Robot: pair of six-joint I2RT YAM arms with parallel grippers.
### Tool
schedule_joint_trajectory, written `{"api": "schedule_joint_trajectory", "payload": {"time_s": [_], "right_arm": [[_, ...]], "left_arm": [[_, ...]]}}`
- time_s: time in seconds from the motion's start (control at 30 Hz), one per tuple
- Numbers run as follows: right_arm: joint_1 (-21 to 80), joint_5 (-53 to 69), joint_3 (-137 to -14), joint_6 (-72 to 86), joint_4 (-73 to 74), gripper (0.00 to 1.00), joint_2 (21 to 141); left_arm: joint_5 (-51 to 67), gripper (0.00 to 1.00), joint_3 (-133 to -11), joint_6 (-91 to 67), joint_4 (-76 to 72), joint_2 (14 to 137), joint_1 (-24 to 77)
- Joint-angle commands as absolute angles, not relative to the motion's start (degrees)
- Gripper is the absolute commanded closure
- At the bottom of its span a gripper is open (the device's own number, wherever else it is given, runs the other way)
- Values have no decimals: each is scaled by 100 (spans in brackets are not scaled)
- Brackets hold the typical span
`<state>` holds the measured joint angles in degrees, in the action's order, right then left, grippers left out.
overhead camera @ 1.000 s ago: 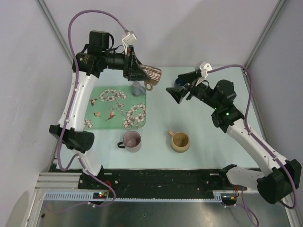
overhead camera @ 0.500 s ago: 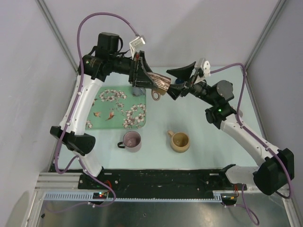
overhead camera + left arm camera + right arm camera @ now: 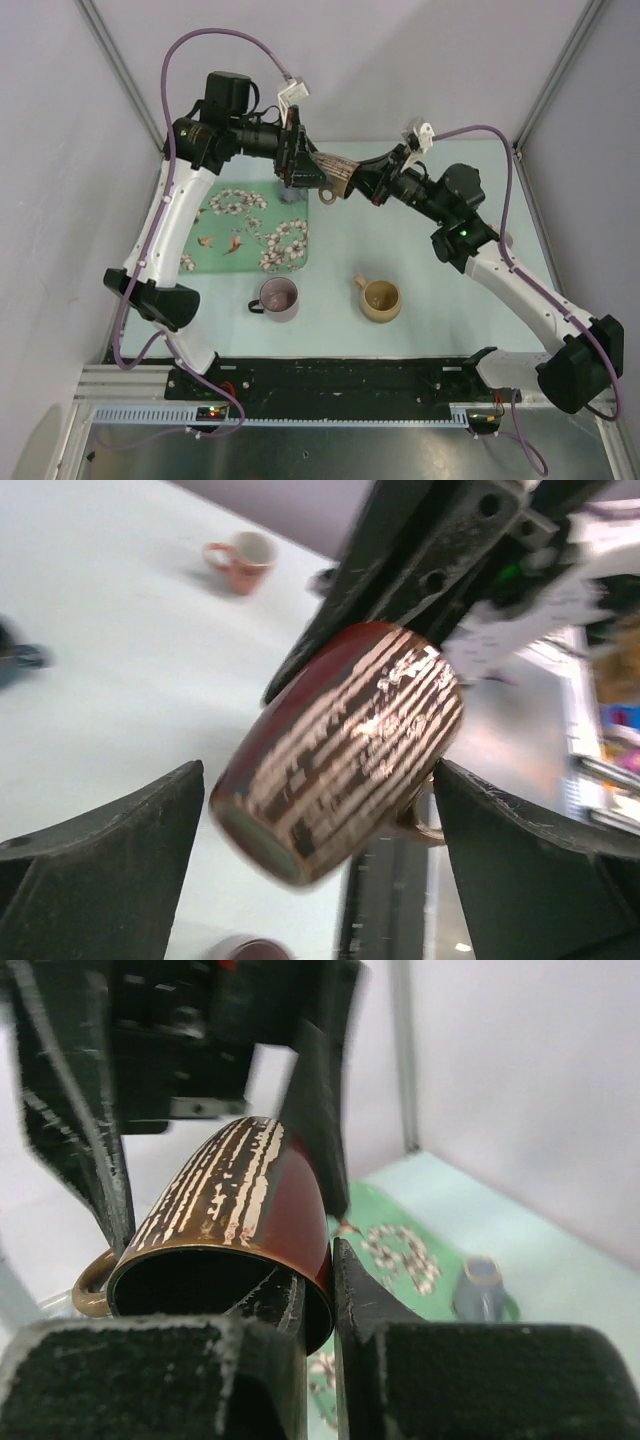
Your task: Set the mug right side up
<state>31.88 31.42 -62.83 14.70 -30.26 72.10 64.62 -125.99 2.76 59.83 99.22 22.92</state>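
I should grab the brown mug by its handle (image 3: 425, 826) with my left gripper. Its opening and base then stay free, so I can set it right side up.
A brown mug (image 3: 336, 171) with cream stripes hangs sideways in the air above the table's far middle. Its mouth faces the right arm and its handle hangs at its lower side. My right gripper (image 3: 358, 179) is shut on the mug's rim (image 3: 318, 1278), one finger inside the mouth and one outside. My left gripper (image 3: 312, 168) is open. In the left wrist view its fingers (image 3: 120, 860) stand apart on either side of the mug (image 3: 350, 750), with a gap on each side. In the right wrist view the mug (image 3: 235, 1205) is left of centre.
A green floral tray (image 3: 250, 228) lies at the left with a small blue-grey cup (image 3: 290, 189) at its far edge. A purple mug (image 3: 279, 297) and a tan mug (image 3: 380, 298) stand upright nearer the arm bases.
My right gripper has come in from the right and shut on the mug's rim. My left gripper, which carried the mug to the right, has opened its jaws off it.
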Motion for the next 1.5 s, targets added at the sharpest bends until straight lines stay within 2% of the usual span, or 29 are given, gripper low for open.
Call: {"api": "schedule_joint_trajectory", "payload": {"time_s": [0.0, 0.13, 0.23, 0.37, 0.4, 0.47, 0.6, 0.93, 1.07, 1.2, 1.27, 1.33, 1.47], "right_arm": [[3176, 1477, -6812, 1970, -1025, 100, 6860], [3165, 687, -6970, 2701, 271, 100, 6912], [3172, 274, -7148, 3234, 982, 100, 7032], [3218, -153, -7376, 3779, 1353, 100, 7207], [3244, -239, -7450, 3850, 1397, 100, 7238], [3309, -370, -7597, 3878, 1505, 100, 7305], [3454, -438, -7818, 3854, 1550, 100, 7426], [4017, -639, -8469, 3475, 1761, 100, 7778], [4223, -731, -8757, 3327, 1885, 100, 8002], [4373, -787, -8991, 3230, 1983, 100, 8206], [4431, -845, -9088, 3161, 2014, 100, 8261], [4478, -853, -9156, 3084, 2017, 100, 8301], [4506, -652, -9184, 2997, 1948, 100, 8345]], "left_arm": [[4323, 1, -12959, 1315, 5827, 9714, 2114], [3507, 0, -13102, 2561, 5833, 9566, 2108], [3221, 1, -12685, 4020, 5836, 9220, 2229], [2337, 33, -11516, 6059, 5833, 8578, 2838], [2228, 34, -11190, 6488, 5830, 8416, 2983], [2146, 28, -10736, 7023, 5834, 8190, 3207], [2142, 25, -10570, 7168, 5836, 8143, 3527], [1363, 34, -10535, 6675, 5687, 8333, 4039], [1267, 50, -10481, 6571, 5632, 8319, 4053], [1115, 76, -10474, 6501, 5563, 8302, 4064], [1006, 92, -10452, 6459, 5546, 8298, 4064], [845, 98, -10404, 6385, 5526, 8297, 4064], [510, 100, -10187, 6183, 5461, 8289, 3940]]}}
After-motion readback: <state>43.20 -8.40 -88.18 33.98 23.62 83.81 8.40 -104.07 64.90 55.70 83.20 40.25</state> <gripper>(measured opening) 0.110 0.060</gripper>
